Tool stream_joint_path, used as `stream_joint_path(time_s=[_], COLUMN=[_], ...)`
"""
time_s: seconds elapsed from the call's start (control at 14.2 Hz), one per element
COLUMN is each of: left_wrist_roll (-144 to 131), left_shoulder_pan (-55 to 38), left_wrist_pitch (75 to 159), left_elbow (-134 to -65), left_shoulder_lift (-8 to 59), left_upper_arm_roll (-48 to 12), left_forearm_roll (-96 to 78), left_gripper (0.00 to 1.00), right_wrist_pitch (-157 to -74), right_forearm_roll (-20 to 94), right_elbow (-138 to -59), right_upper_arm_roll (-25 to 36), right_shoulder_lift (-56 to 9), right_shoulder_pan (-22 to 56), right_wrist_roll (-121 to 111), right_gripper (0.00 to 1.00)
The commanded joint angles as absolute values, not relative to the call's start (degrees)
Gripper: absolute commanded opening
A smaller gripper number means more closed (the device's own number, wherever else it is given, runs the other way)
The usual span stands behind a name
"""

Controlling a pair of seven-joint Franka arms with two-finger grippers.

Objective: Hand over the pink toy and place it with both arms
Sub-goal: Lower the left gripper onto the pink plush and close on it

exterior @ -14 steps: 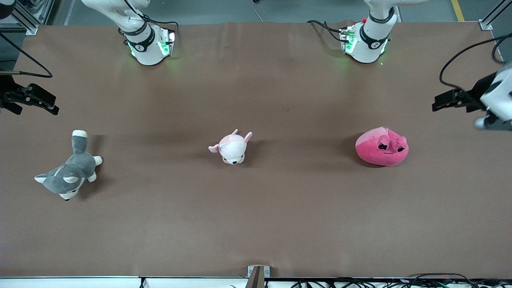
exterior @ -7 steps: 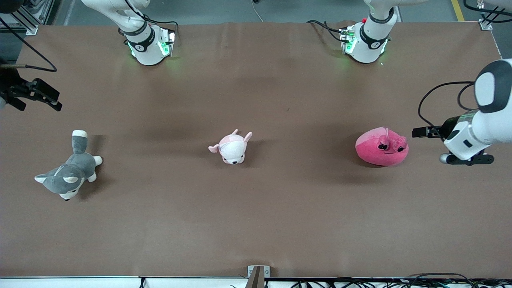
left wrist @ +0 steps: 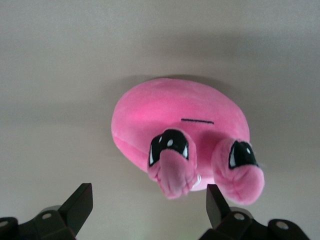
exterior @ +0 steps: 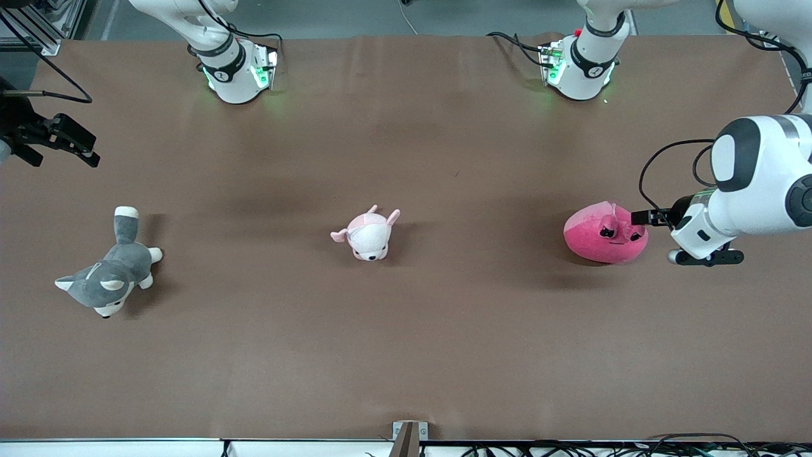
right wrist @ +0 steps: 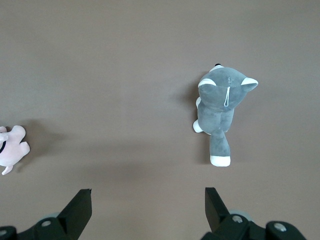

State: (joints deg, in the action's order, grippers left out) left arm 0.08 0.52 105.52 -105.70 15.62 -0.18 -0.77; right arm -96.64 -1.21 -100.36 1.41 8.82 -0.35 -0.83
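Note:
The left gripper should next pick up the toy by its black-patched ear (left wrist: 172, 167), so that it can hand the pink toy (left wrist: 185, 125) over to the right gripper.
The pink toy (exterior: 602, 236), a round hot-pink plush with black angry eyes, lies on the brown table (exterior: 444, 330) toward the left arm's end. My left gripper (exterior: 642, 218) is open and empty, low beside the toy on its table-end side, close to its ears. In the left wrist view the toy (left wrist: 185, 125) lies just ahead of the open gripper (left wrist: 148, 202), one ear reaching between the fingertips (left wrist: 80, 202) and the other beyond the right finger. My right gripper (exterior: 85, 149) is open and empty, up over the right arm's end of the table; it also shows in the right wrist view (right wrist: 148, 202).
A small pale pink-and-white plush (exterior: 366, 233) lies mid-table; it also shows in the right wrist view (right wrist: 11, 147). A grey-and-white husky plush (exterior: 108, 273) lies toward the right arm's end, below the right gripper in the right wrist view (right wrist: 220, 107). Both arm bases (exterior: 238, 70) stand along the table's edge.
My left arm has swung in from the table's end and come down beside the pink toy, fingers open. My right gripper has drifted slightly toward the bases' edge. The toys have not moved.

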Motion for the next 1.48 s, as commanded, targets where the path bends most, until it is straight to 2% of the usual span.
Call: stream_joint_path(time_s=[0.0,0.21,0.35,0.49,0.56,0.77,0.98,1.19,1.4], left_wrist_roll=[-1.2,-1.8,-1.8,-1.8,-1.9,-6.7,-9.3,-14.0,-22.5], left_shoulder_pan=[0.2,0.0,0.0,0.1,0.1,0.1,0.1,0.2,0.1], left_wrist_pitch=[108.1,108.7,108.7,108.6,108.6,108.4,108.0,104.7,96.6], left_elbow=[-106.0,-106.0,-106.1,-106.4,-107.0,-106.6,-105.4,-103.9,-96.0], left_shoulder_lift=[17.0,17.8,17.8,17.8,17.6,17.1,16.6,12.7,11.7], left_upper_arm_roll=[-0.3,-0.4,-0.7,-0.9,-0.9,-1.8,-2.5,-5.3,-10.9], left_forearm_roll=[-0.1,-0.4,-1.4,-1.4,-1.4,-1.4,-1.8,-1.8,-5.2], left_gripper=[0.97,0.8,0.6,0.46,0.37,0.01,0.0,0.0,0.0], right_wrist_pitch=[-97.5,-95.8,-95.7,-96.0,-96.2,-96.2,-95.8,-95.7,-95.6], right_forearm_roll=[-1.9,-1.8,-1.8,-1.9,-1.8,-1.9,-1.9,-1.9,-1.9], right_elbow=[-102.6,-102.0,-101.4,-100.8,-100.1,-99.2,-99.1,-99.1,-99.1], right_upper_arm_roll=[1.5,1.6,1.6,1.6,1.6,1.6,1.6,1.6,1.6], right_shoulder_lift=[11.0,10.9,10.8,10.7,10.5,9.9,9.9,9.6,8.9], right_shoulder_pan=[0.0,-0.2,0.0,-0.1,-0.2,0.0,-0.2,-0.2,-0.1], right_wrist_roll=[-0.7,-0.9,-1.2,-1.5,-1.5,-1.4,-1.1,-0.8,-0.7], right_gripper=[1.0,1.0,1.0,1.0,1.0,1.0,1.0,1.0,1.0])
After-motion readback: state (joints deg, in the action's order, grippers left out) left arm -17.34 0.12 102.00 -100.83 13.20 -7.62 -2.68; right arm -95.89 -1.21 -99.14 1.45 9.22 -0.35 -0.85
